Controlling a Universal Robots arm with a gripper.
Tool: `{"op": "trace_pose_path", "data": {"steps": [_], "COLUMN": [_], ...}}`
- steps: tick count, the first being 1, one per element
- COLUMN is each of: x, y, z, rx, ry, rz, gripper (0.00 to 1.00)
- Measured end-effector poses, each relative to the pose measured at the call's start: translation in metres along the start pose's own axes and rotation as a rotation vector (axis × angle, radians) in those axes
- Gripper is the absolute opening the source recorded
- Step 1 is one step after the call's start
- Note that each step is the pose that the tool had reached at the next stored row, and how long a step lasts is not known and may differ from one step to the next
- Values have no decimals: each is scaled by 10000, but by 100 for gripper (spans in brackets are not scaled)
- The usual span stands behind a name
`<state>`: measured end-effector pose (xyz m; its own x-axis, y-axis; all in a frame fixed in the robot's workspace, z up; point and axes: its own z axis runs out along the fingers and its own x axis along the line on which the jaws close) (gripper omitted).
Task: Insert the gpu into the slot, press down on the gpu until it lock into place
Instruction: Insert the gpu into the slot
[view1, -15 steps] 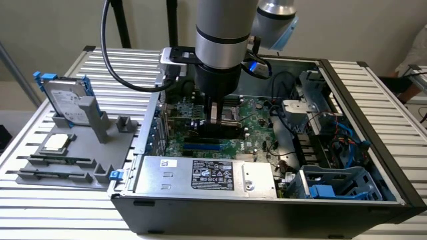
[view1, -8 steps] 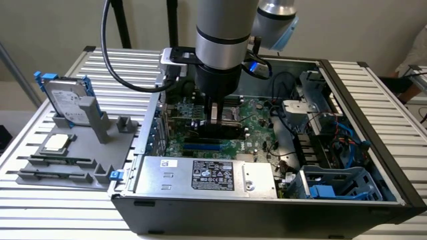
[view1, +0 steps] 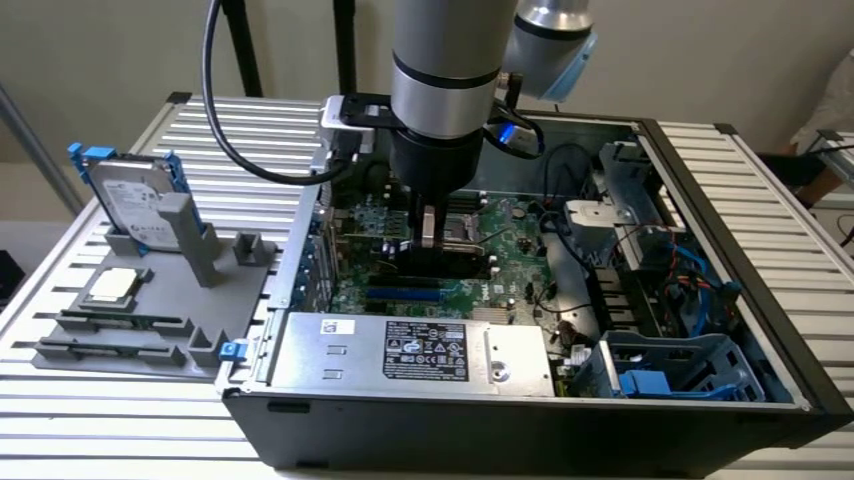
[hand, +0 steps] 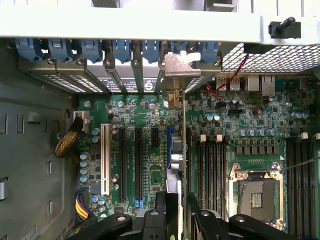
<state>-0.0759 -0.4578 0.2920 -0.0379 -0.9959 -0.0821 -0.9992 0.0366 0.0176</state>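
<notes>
My gripper already pinches the GPU by its upper edge (view1: 438, 247), with its metal bracket toward the case's rear side and its bottom facing the motherboard.
The gpu (view1: 424, 264) is a thin black card held on edge just above the green motherboard (view1: 507, 285) inside the open computer case. In the wrist view I see the gpu (hand: 183, 145) edge-on, its metal bracket (hand: 176, 67) against the case's rear wall. The blue slot under it is partly hidden by the card. My gripper (view1: 430, 236) hangs straight down over the card's top edge. In the wrist view my gripper (hand: 179, 202) is closed on the card, one black finger (hand: 162, 212) on each side of the card's edge.
A silver labelled power-supply box (view1: 414, 350) fills the case's near side. A blue drive cage (view1: 667, 368) and cables sit at the exterior view's right. A hard drive with blue clips (view1: 134, 200) stands on a grey fixture (view1: 147, 310) outside. Empty black slots (hand: 130, 160) and the CPU socket (hand: 255, 192) flank the card.
</notes>
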Motion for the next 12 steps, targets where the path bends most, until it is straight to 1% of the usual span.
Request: {"op": "trace_pose_path", "data": {"steps": [12], "x": [0], "y": [0], "z": [0], "rx": [0], "ry": [0], "rz": [0], "gripper": [27]}}
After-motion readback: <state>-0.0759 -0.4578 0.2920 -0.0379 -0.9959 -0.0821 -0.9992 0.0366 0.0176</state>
